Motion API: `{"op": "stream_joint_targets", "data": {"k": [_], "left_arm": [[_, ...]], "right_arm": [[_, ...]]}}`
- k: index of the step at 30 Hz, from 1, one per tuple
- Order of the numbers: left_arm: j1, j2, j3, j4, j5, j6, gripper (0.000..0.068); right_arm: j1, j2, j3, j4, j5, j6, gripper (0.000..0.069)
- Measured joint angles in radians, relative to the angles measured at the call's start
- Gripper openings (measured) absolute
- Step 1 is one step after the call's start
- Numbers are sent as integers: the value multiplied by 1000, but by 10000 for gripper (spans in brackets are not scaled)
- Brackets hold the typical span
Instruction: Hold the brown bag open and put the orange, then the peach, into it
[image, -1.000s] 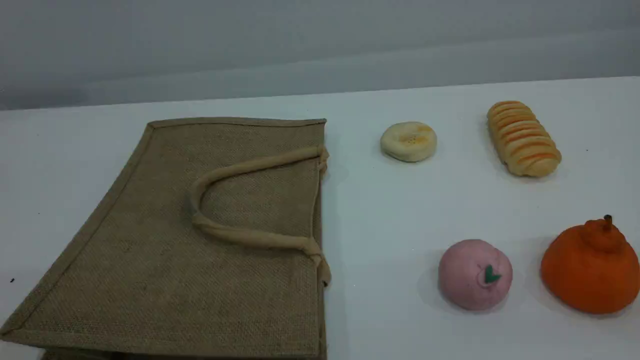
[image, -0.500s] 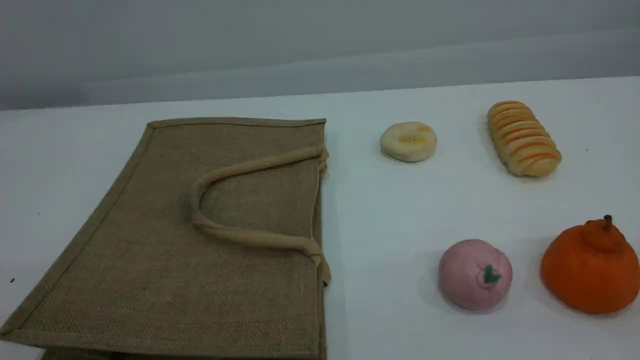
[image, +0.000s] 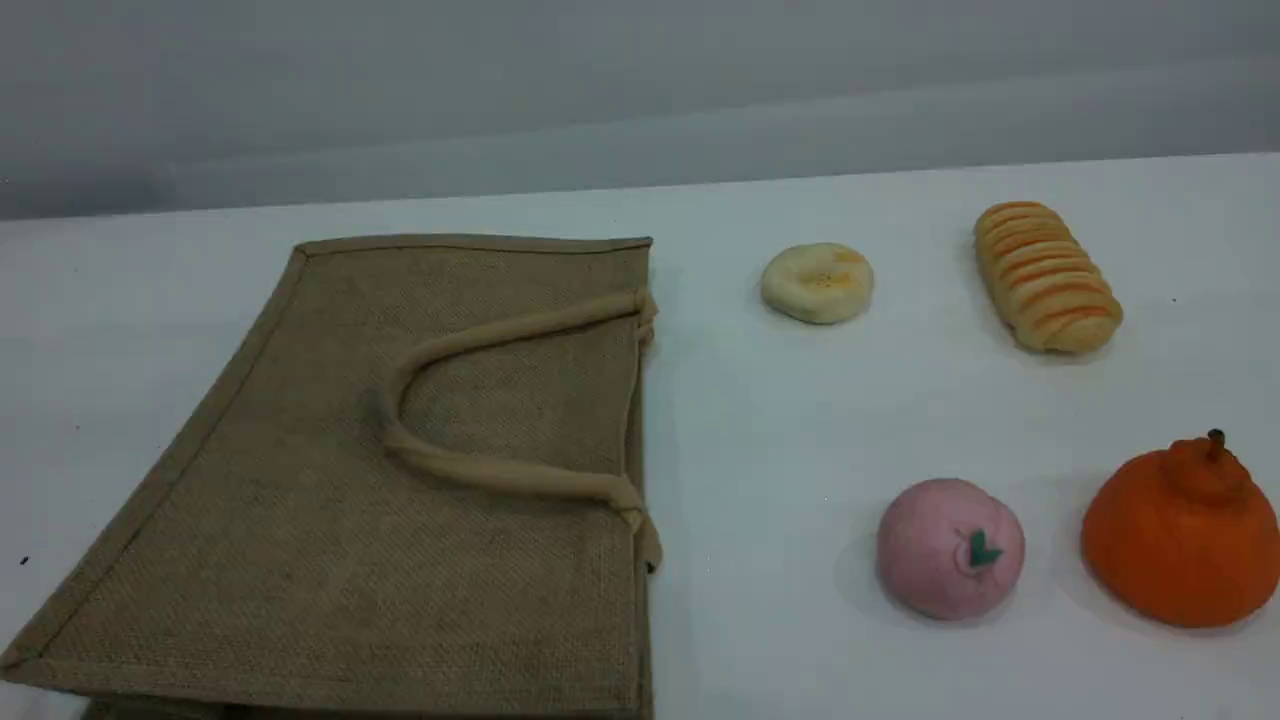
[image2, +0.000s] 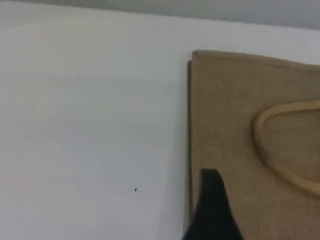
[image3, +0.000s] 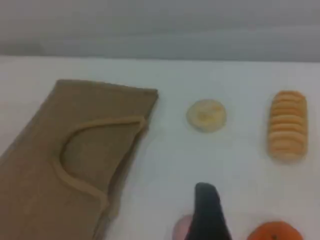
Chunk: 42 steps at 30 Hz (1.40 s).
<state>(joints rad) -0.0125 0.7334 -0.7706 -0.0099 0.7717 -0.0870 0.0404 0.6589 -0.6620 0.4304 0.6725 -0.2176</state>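
My left gripper is to take hold of the beige handle by its curved middle (image: 395, 410) next, so that it can hold the brown bag's opening (image: 633, 414) open for the orange.
The brown bag (image: 330, 520) lies flat on the left half of the white table. Its mouth edge faces right and its beige handle (image: 480, 470) is folded onto the cloth. The peach (image: 950, 550) sits at front right, and the orange (image: 1180, 540) stands just right of it. Neither arm appears in the scene view. In the left wrist view a dark fingertip (image2: 212, 205) hangs above the bag (image2: 250, 125), near its hemmed edge. In the right wrist view a dark fingertip (image3: 207, 210) hovers between the peach (image3: 179, 229) and the orange (image3: 272, 232), partly covering the peach, with both fruits at the bottom edge. Both grippers are open and hold nothing.
A pale yellow round bun (image: 817, 283) and a striped bread loaf (image: 1045, 277) lie at the back right. A strip of bare white table (image: 760, 450) runs between the bag's mouth and the fruits. A grey wall stands behind the table's far edge.
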Motion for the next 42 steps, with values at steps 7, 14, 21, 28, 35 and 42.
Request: {"op": "stream_joint_targets", "data": {"k": [7, 14, 21, 28, 35, 42], "left_arm": [[0, 401, -134, -112, -54, -15, 453], [0, 727, -201, -294, -135, 87, 453], [-59, 955, -211, -313, -230, 116, 453], [-146, 1129, -223, -342, -341, 116, 453], [-171, 1271, -339, -334, -333, 116, 453], [-180, 1363, -451, -337, -282, 116, 453]], "right_arm": [[0, 327, -16, 179, -92, -149, 438], [0, 547, -16, 355, -219, -332, 438], [0, 700, -16, 545, -278, -523, 438], [-1, 751, -16, 683, -282, -672, 438], [-1, 751, -16, 705, -277, -688, 438], [-1, 751, -16, 701, -277, -688, 438]]}}
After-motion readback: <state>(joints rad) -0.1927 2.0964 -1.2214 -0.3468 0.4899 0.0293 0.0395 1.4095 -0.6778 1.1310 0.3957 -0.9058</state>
